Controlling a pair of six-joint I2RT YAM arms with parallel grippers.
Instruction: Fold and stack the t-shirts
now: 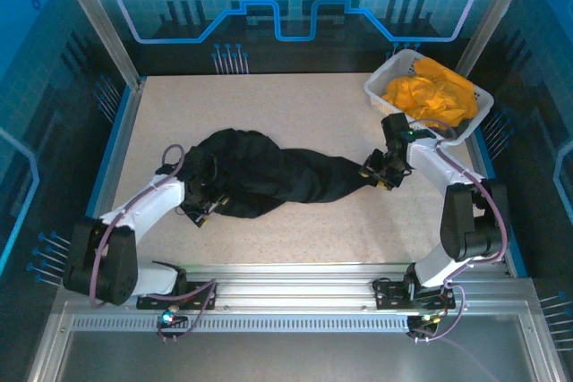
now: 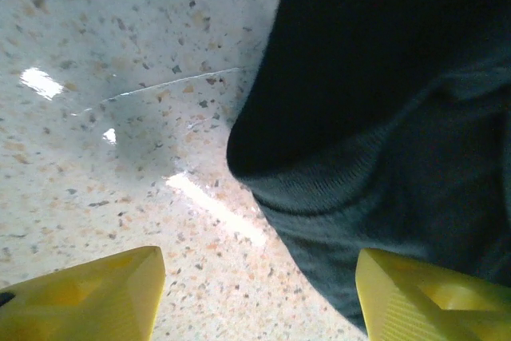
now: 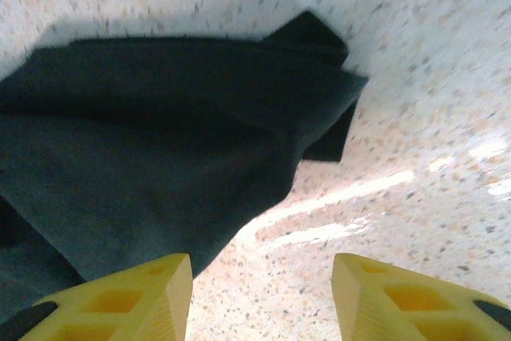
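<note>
The black t-shirt [image 1: 269, 174] needs to be stretched flat for folding, so next my left gripper should take it by the ribbed edge on the side nearest my left arm's base.
A black t-shirt [image 1: 269, 174] lies crumpled and stretched across the middle of the speckled table. My left gripper [image 1: 204, 206] is at its left end, open; the left wrist view has the yellow fingers [image 2: 88, 301] spread over bare table with the black cloth [image 2: 383, 117] reaching the right finger. My right gripper [image 1: 380, 176] stands open at the shirt's right tip; in the right wrist view the black t-shirt [image 3: 160, 141] lies by the left finger [image 3: 128, 305], nothing held. Orange-yellow t-shirts [image 1: 431, 94] are heaped in the basket.
The white lattice basket [image 1: 380, 80] sits at the back right corner of the table [image 1: 295, 105]. Blue raised edges [image 1: 112, 145] border the table on both sides. A metal rail [image 1: 295, 279] runs along the near edge by the arm bases.
</note>
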